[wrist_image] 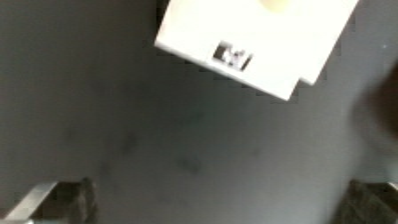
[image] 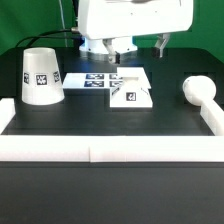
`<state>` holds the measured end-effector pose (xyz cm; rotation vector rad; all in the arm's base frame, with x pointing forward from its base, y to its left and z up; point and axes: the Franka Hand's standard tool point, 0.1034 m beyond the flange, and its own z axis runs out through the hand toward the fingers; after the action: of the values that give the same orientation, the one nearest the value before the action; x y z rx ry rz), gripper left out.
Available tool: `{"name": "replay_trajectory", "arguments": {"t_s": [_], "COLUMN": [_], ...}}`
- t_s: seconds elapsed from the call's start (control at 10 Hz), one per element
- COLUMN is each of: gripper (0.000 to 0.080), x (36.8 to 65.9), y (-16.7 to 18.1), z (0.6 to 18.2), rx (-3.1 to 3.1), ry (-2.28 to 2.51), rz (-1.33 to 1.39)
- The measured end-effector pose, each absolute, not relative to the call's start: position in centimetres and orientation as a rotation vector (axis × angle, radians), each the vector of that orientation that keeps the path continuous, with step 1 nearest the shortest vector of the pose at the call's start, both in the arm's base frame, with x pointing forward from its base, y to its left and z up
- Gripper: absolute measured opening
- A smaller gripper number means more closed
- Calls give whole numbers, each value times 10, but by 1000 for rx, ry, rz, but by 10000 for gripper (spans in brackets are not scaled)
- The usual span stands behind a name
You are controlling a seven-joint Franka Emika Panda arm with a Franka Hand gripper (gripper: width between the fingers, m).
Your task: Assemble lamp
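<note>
The gripper grabs the base by its raised top next, so that the lamp's round socket stays free to take the bulb.
The lamp's flat square base lies on the black table near the middle, a tag on its front edge. In the wrist view the base lies ahead of the fingers, with its tag showing. The cone shade stands at the exterior view's left. The rounded bulb lies at the exterior view's right. My gripper hangs above the table just behind the base. In the wrist view the gripper is open, fingers wide apart with only bare table between them.
The marker board lies flat behind the base, partly under it. Long white border rails run along the front, the left and the right of the table. The bulb rests against the right rail.
</note>
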<state>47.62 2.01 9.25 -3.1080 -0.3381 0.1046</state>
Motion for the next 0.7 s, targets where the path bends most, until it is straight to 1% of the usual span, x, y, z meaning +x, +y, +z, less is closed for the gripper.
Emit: {"name": "replay_trajectory", "arguments": {"t_s": [0.2, 0.4, 0.7], "gripper": [700, 700, 700], "x": [461, 459, 458], "y": [20, 23, 23], "z": [84, 82, 82], "rx": [-3106, -3096, -3095], "ry": [-83, 144, 160], "rz": [141, 148, 149]}}
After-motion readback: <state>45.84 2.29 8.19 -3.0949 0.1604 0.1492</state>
